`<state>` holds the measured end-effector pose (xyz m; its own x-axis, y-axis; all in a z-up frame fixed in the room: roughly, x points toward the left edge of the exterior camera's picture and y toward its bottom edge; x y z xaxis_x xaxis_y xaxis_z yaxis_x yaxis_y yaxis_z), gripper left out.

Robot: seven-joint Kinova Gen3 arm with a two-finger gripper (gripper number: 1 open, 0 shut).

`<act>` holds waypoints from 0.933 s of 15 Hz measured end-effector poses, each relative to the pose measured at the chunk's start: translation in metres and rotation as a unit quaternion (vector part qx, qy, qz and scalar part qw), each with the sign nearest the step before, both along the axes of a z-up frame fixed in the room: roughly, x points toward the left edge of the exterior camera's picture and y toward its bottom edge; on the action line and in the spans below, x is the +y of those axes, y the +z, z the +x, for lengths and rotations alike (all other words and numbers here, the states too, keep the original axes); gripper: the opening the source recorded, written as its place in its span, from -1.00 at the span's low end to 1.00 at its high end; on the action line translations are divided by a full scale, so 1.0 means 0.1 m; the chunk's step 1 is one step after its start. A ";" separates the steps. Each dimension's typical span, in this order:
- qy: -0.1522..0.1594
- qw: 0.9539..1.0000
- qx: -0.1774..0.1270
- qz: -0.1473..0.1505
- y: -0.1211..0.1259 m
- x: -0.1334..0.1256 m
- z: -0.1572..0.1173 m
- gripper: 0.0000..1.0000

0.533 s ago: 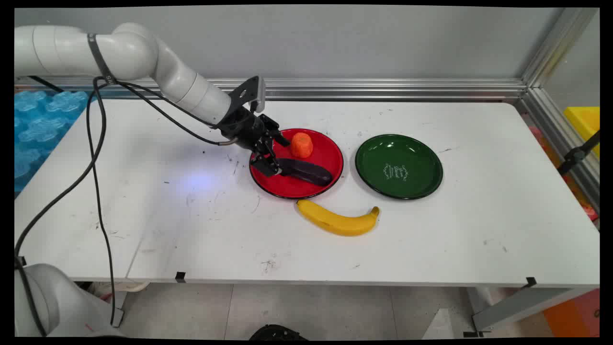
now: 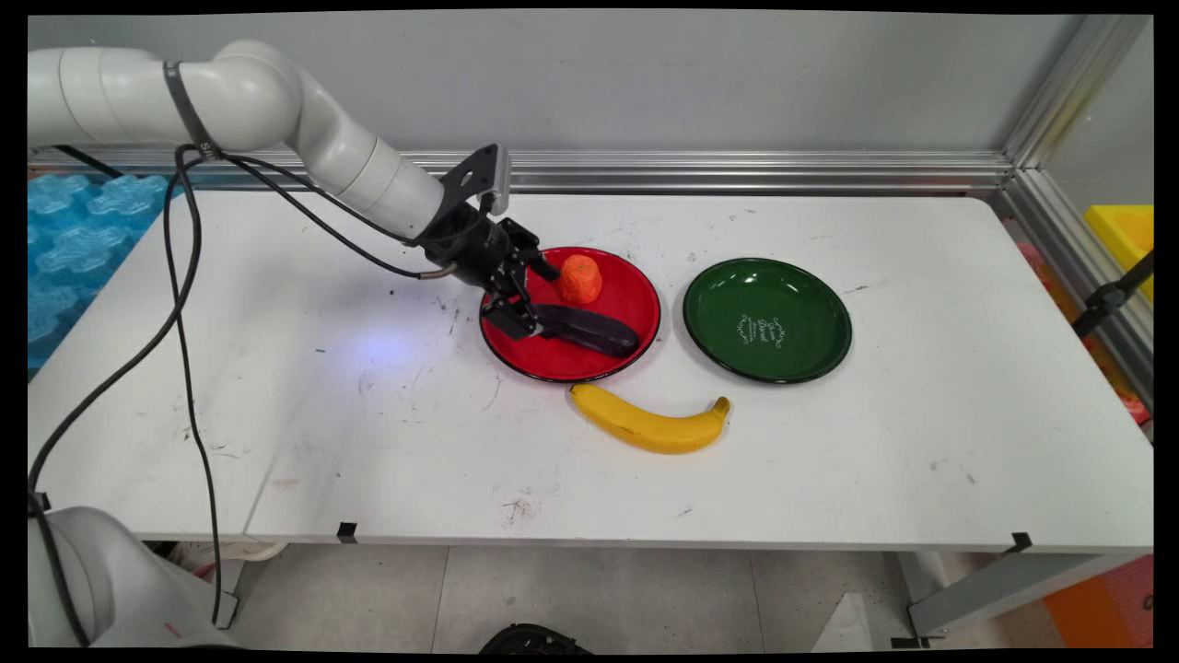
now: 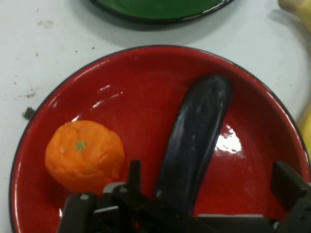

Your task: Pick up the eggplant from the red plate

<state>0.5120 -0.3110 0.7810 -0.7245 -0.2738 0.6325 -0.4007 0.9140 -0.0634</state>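
Note:
My gripper should pick up the dark purple eggplant by its middle [image 2: 571,322] next. Then it needs to move the eggplant from the red plate to the green plate [image 2: 768,320].
A dark purple eggplant [image 2: 586,330] [image 3: 194,141] lies in the red plate [image 2: 636,285] [image 3: 146,73], beside an orange mandarin [image 2: 580,277] [image 3: 83,154]. My gripper [image 2: 531,297] [image 3: 211,180] is low over the plate's left side and open. Its fingers straddle the near end of the eggplant. One finger [image 3: 134,173] stands between the mandarin and the eggplant, close to the eggplant. The other finger [image 3: 288,184] stands well off on the far side. Nothing is held.
A green plate [image 2: 766,319] [image 3: 160,12] sits to the right of the red one with nothing in it. A yellow banana [image 2: 649,424] lies on the table just in front of the two plates. A metal rail runs along the table's back edge.
The hand has crept a trifle up and to the left. The eggplant, mandarin, banana and plates lie where they were.

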 end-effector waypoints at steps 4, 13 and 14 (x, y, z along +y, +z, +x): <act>-0.019 1.000 0.003 -0.015 0.02 -0.02 -0.03 1.00; -0.067 0.997 -0.009 -0.031 -0.01 -0.16 -0.26 1.00; -0.069 0.997 -0.011 -0.031 -0.02 -0.18 -0.28 1.00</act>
